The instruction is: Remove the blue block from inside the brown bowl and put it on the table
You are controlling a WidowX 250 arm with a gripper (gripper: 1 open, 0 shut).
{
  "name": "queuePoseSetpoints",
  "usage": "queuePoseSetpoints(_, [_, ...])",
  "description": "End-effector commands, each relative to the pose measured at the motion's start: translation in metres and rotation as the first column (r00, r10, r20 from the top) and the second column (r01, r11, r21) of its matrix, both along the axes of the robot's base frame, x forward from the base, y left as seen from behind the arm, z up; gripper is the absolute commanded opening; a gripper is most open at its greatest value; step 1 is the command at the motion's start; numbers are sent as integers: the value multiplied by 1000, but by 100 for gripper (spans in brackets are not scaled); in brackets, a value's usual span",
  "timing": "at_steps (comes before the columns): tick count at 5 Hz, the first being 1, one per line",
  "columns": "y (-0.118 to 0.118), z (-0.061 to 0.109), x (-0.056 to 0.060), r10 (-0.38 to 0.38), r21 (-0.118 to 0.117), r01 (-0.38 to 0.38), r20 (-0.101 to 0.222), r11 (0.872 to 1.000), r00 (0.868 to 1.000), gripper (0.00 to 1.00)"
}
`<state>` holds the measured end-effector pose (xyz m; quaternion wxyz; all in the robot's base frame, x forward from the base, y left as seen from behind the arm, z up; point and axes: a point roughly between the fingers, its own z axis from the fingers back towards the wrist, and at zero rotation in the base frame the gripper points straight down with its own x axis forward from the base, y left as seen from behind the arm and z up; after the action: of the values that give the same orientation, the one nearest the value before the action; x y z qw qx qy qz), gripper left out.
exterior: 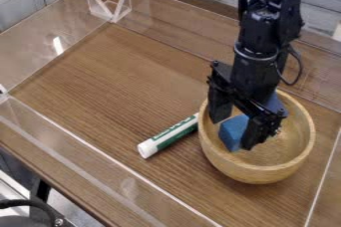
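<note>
My gripper picks up the blue block (234, 131) by its opposite sides next, to bring the block out of the brown bowl onto the table.
The light-brown wooden bowl (282, 155) sits at the right front of the dark wood-grain table (120, 82). The blue block (234, 131) lies inside it against the left wall, mostly covered by the black arm. My gripper (245, 128) points straight down into the bowl, open, with one finger on each side of the block. The fingers do not look closed on it.
A white-and-green marker pen (170, 134) lies on the table just left of the bowl. Low clear acrylic walls (54, 44) border the tabletop, with a folded clear piece (110, 4) at the back left.
</note>
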<state>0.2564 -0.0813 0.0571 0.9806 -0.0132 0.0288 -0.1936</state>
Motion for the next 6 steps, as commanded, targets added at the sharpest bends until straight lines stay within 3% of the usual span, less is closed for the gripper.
queuePoseSetpoints(1, [-4, 5, 4, -9, -14, 9, 38, 1000, 999, 100])
queuePoseSetpoints(6, [-2, 7, 7, 22, -12, -21, 79, 1000, 997, 100])
